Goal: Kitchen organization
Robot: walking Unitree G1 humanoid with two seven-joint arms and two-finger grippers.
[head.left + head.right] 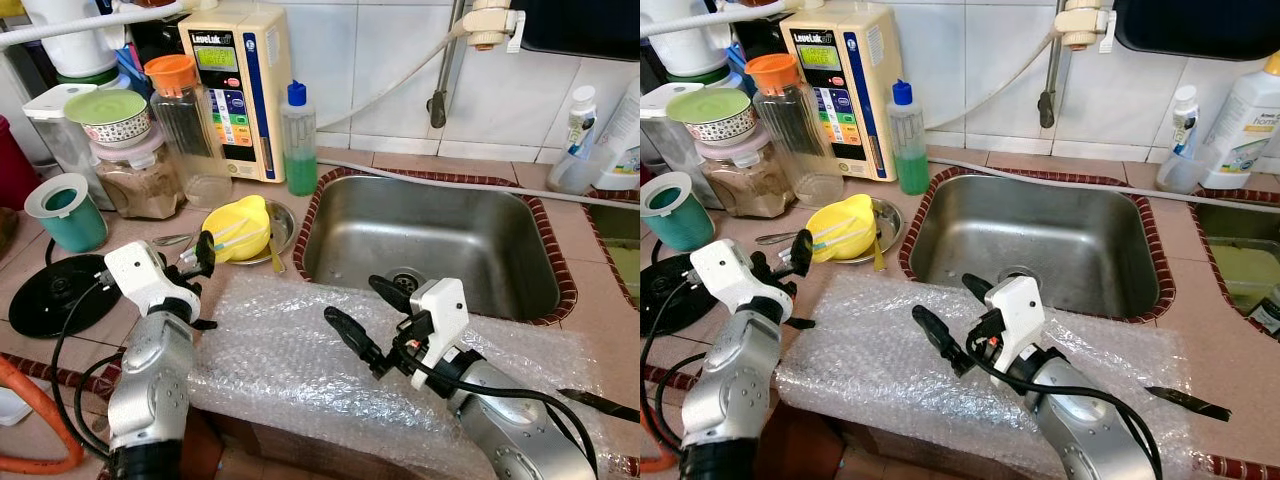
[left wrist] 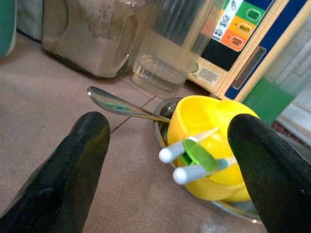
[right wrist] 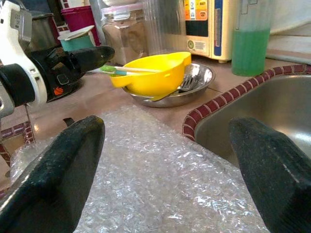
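Note:
My left gripper should next grab the sticks by the white handles that stick out past the bowl's rim, because their far ends lie in the yellow bowl (image 1: 238, 228).
A yellow bowl (image 1: 238, 228) rests on a steel plate (image 1: 285, 228) left of the sink (image 1: 520, 300), with two white-handled sticks (image 2: 187, 160) and a green piece across its rim. A steel spoon (image 2: 116, 104) lies in the plate, sticking out over the rim, and a fork (image 3: 188, 82) sits in the plate too. My left gripper (image 1: 203, 285) is open, low over the counter, its fingers (image 2: 73, 165) pointing at the bowl from close by, not touching it. My right gripper (image 1: 350, 298) hangs open above a sheet of bubble wrap (image 1: 290, 365) on the counter's front edge, holding nothing.
Behind the bowl stand an orange-lidded jar (image 1: 185, 125), a jar of brown powder (image 1: 140, 182), a cream water machine (image 1: 238, 90) and a green soap bottle (image 1: 298, 145). A teal cup (image 1: 65, 212) and a black disc (image 1: 60, 292) sit at left. A dark knife (image 1: 600, 402) lies at right.

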